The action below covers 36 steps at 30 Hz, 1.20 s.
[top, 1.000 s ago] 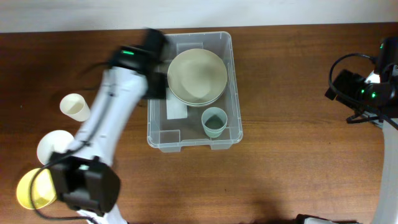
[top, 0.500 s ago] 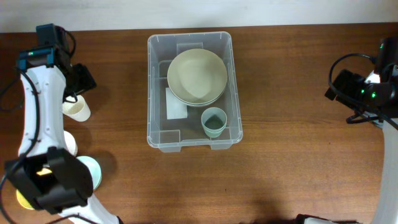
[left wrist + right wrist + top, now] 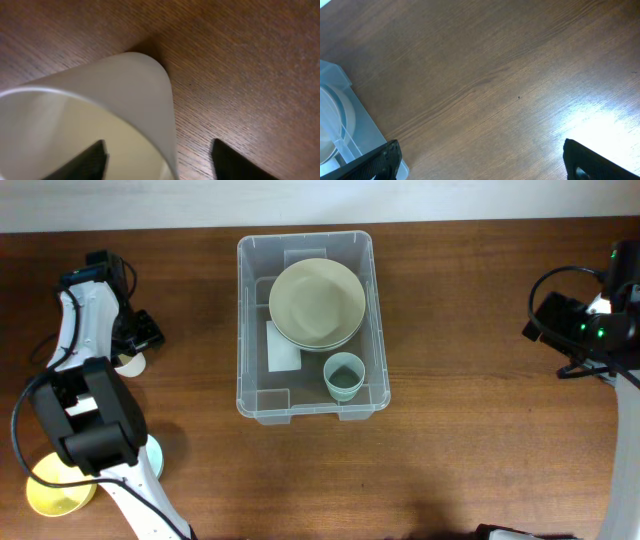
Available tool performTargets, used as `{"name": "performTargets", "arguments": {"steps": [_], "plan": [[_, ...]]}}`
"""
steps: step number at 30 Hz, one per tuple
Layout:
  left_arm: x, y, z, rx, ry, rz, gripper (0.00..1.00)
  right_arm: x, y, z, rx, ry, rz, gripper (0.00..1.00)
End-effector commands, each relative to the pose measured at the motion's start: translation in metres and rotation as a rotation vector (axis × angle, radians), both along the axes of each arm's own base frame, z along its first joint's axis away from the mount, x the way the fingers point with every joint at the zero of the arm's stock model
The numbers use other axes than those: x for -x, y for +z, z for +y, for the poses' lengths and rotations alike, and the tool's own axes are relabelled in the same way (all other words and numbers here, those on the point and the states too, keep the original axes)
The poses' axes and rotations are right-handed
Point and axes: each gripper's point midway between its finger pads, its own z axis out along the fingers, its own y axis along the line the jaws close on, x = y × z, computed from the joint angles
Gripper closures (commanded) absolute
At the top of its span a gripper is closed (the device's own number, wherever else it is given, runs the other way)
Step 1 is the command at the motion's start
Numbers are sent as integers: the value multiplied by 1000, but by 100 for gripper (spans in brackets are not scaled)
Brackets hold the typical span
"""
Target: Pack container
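The left gripper needs to close on the cream cup's side (image 3: 134, 362) (image 3: 167, 156): one finger is inside the cream cup and the other is outside, so closing now would hold the cup's side.
The clear container (image 3: 250, 395) stands mid-table and holds stacked cream bowls (image 3: 317, 302), a teal cup (image 3: 344, 376) and a white label (image 3: 283, 347). My left gripper (image 3: 159, 145) is at the far left of the table, down over a cream cup (image 3: 115, 95), also visible from overhead as the cream cup (image 3: 128, 362). It is open: one finger (image 3: 95, 160) sits inside the cup, the other (image 3: 230, 162) outside, and neither touches the wall. My right gripper (image 3: 480, 150) hangs wide open over bare wood at the far right, with the container's corner (image 3: 335, 100) at its left.
A yellow dish (image 3: 50, 492) and a pale teal dish (image 3: 156, 456) lie at the front left, partly under the left arm. The right arm (image 3: 590, 330) stays by the right table edge.
The left arm swung from over the container to the table's left side and came down astride the cream cup's wall, its jaws narrowing slightly. The right arm has not moved.
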Motion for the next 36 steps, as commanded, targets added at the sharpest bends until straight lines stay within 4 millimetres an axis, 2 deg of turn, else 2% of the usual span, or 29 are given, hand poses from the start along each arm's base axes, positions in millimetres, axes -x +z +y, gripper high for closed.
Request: {"name": "performTargets", "arguments": {"steps": [1, 2, 3, 6, 7, 13, 15, 19, 20, 21, 22, 23, 29, 30, 31, 36], "plan": [[-2, 0, 2, 9, -8, -5, 55, 0, -3, -1, -4, 3, 8, 1], [-3, 0, 2, 9, -8, -6, 68, 0, -3, -1, -4, 3, 8, 1], [-2, 0, 1, 9, -8, -6, 76, 0, -3, -1, -4, 3, 8, 1], [-3, 0, 0, 10, -11, -6, 90, 0, -3, -1, -4, 3, 8, 1], [-3, 1, -2, 13, -15, -9, 98, 0, -3, -1, -4, 3, 8, 1], [-17, 11, -31, 120, -110, -69, 100, 0, -3, -1, -4, 3, 8, 1], [-23, 22, -46, 156, -131, -106, 99, 0, -3, -1, -4, 3, 8, 1], [-31, 58, -78, 172, -203, -196, 99, 0, -3, -1, -4, 3, 8, 1], [-34, 76, -92, 165, -241, -236, 100, 0, -3, -1, -4, 3, 8, 1], [-34, 81, -97, 163, -254, -249, 99, 0, -3, -1, -4, 3, 8, 1], [-35, 104, -118, 157, -305, -300, 100, 0, -3, -1, -4, 3, 8, 1], [-34, 117, -130, 155, -335, -331, 99, 0, -3, -1, -4, 3, 8, 1], [-20, 192, -212, 164, -534, -518, 99, 1, -3, -1, -5, 3, 9, 1], [-16, 200, -227, 172, -564, -543, 99, 1, -3, -1, -5, 3, 9, 1], [-9, 209, -258, 189, -633, -571, 99, 1, -3, 0, -5, 3, 11, 1], [18, 204, -333, 257, -775, -546, 99, 1, -3, -1, -5, 3, 12, 1]]}}
